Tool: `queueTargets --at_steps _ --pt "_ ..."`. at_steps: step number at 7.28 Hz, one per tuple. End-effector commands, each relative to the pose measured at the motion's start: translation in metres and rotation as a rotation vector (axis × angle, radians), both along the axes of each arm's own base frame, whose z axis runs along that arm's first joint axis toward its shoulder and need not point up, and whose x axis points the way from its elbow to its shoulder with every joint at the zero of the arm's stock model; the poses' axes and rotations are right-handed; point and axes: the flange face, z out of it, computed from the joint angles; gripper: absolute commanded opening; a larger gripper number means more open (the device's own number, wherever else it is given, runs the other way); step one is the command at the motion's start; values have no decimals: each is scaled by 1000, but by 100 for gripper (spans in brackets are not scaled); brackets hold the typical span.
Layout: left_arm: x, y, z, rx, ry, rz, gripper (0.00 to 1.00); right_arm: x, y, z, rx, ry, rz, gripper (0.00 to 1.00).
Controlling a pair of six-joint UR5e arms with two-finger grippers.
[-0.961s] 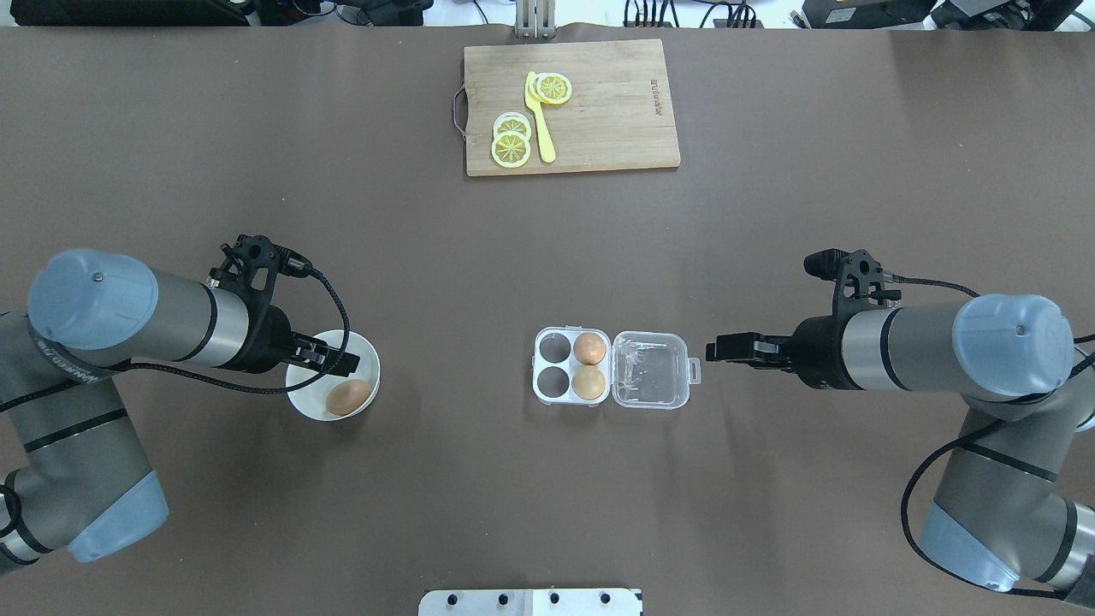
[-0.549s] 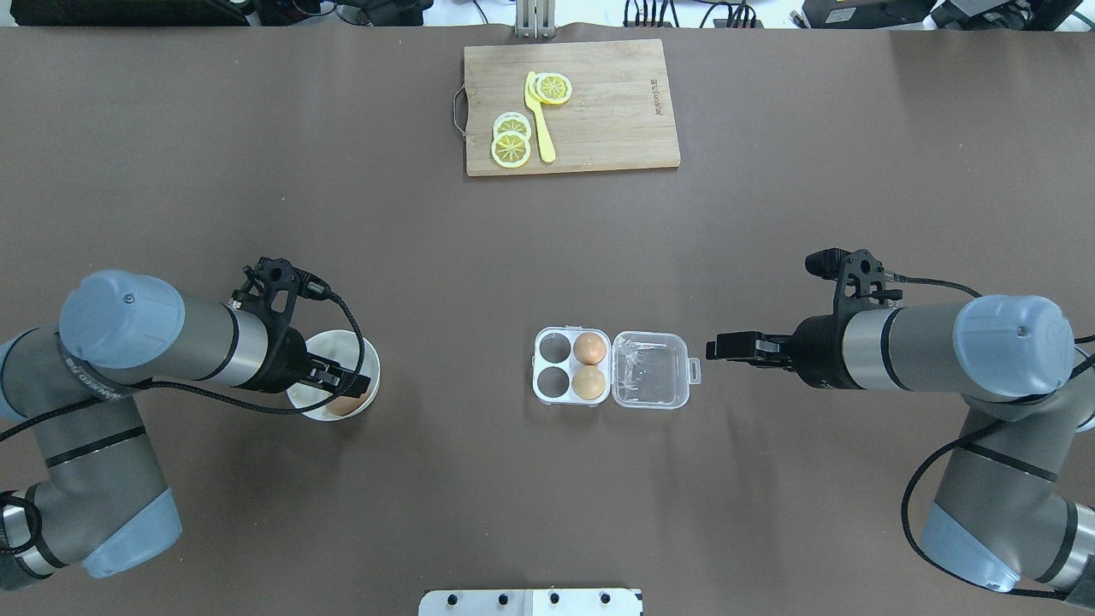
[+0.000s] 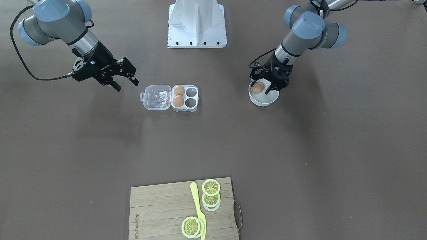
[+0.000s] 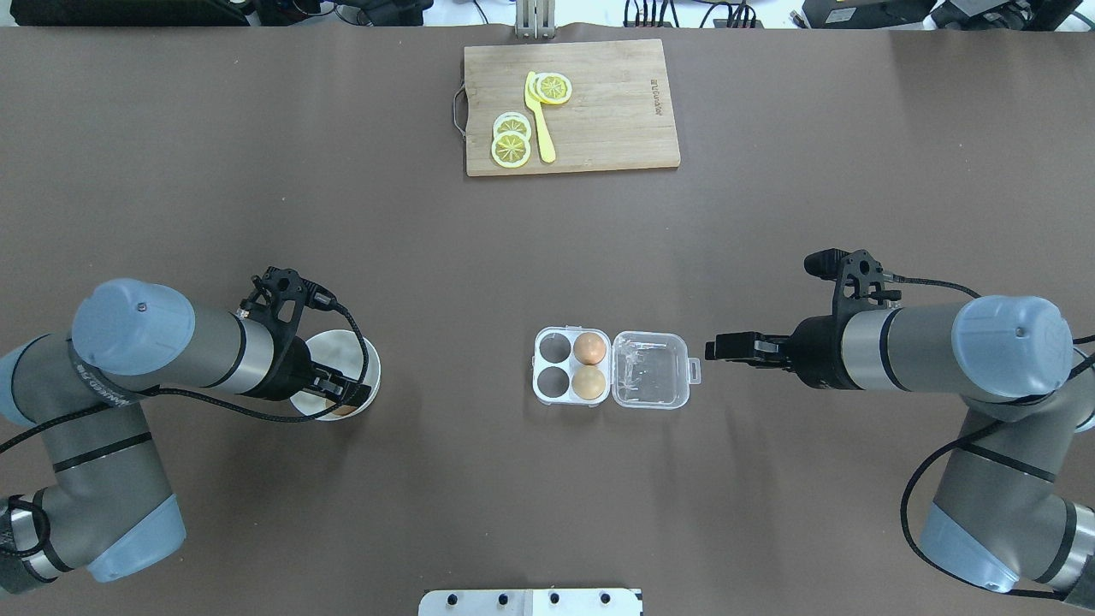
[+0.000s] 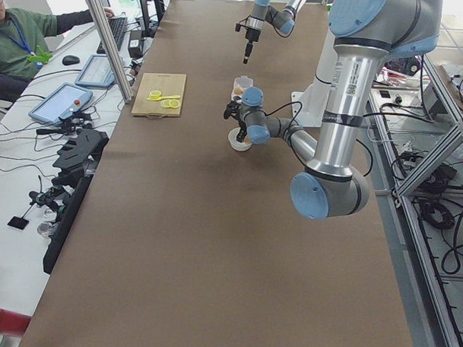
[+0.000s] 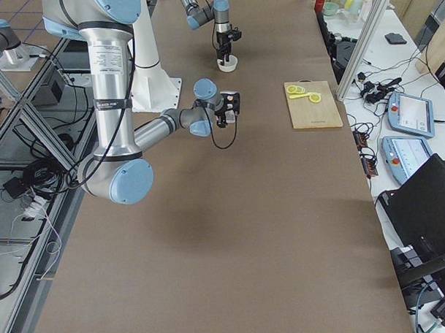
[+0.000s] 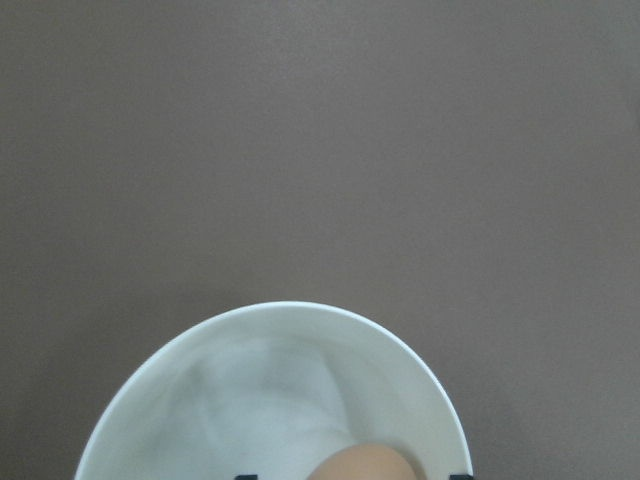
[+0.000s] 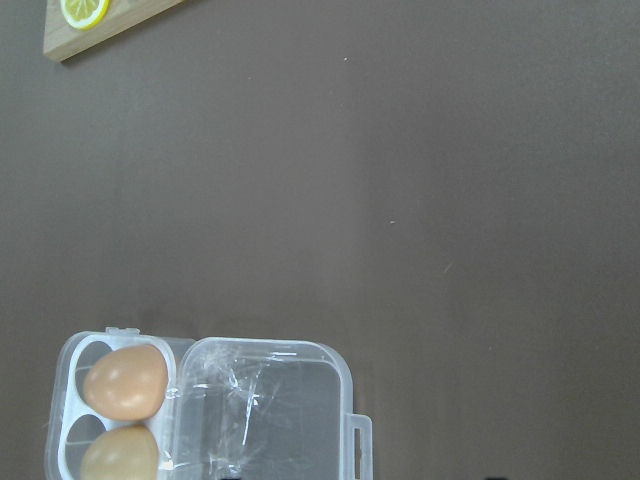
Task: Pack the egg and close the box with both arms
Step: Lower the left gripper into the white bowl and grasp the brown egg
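Note:
The left gripper will next pack the egg into the box (image 3: 190, 92), so it will grab the egg by its rounded middle (image 3: 257, 87).
A light-brown egg (image 3: 257, 88) lies in a round white bowl (image 3: 264, 99). My left gripper (image 3: 260, 86) is open, lowered into the bowl with its fingers on either side of the egg. In the left wrist view the egg (image 7: 360, 466) shows at the bottom edge of the bowl (image 7: 250, 390). From overhead the left gripper (image 4: 346, 394) hides most of the egg. The clear box (image 4: 570, 367) lies open with its lid (image 4: 650, 370) flat to the right. It holds two eggs (image 4: 588, 348) in its right cells; the left cells are empty. My right gripper (image 4: 715, 349) is open just right of the lid tab.
A wooden cutting board (image 4: 616, 111) with lemon slices (image 4: 511, 147) and a yellow knife (image 4: 539, 120) lies at the far middle of the table. The white central stand (image 3: 196, 23) is at the robot's side.
My left gripper has moved nearer and down into the bowl, covering the egg from overhead. The right arm, box and eggs have not moved.

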Motion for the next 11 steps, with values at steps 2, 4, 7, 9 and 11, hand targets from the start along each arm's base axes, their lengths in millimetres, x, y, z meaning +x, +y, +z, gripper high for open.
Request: queueTargets --at_steps 2,4,7,9,11 --pt "5 -3 12 1 -22 6 71 -1 1 0 0 -1 -3 85" --pt "7 -3 17 -4 -31 8 70 -1 1 0 0 -1 -3 85" --pt "9 -3 20 0 -39 1 68 -1 1 0 0 -1 -3 85" --pt "9 -3 19 1 -38 1 59 -1 1 0 0 -1 -3 85" --pt "7 -2 14 5 -30 -1 32 -1 1 0 -1 -1 -4 85"
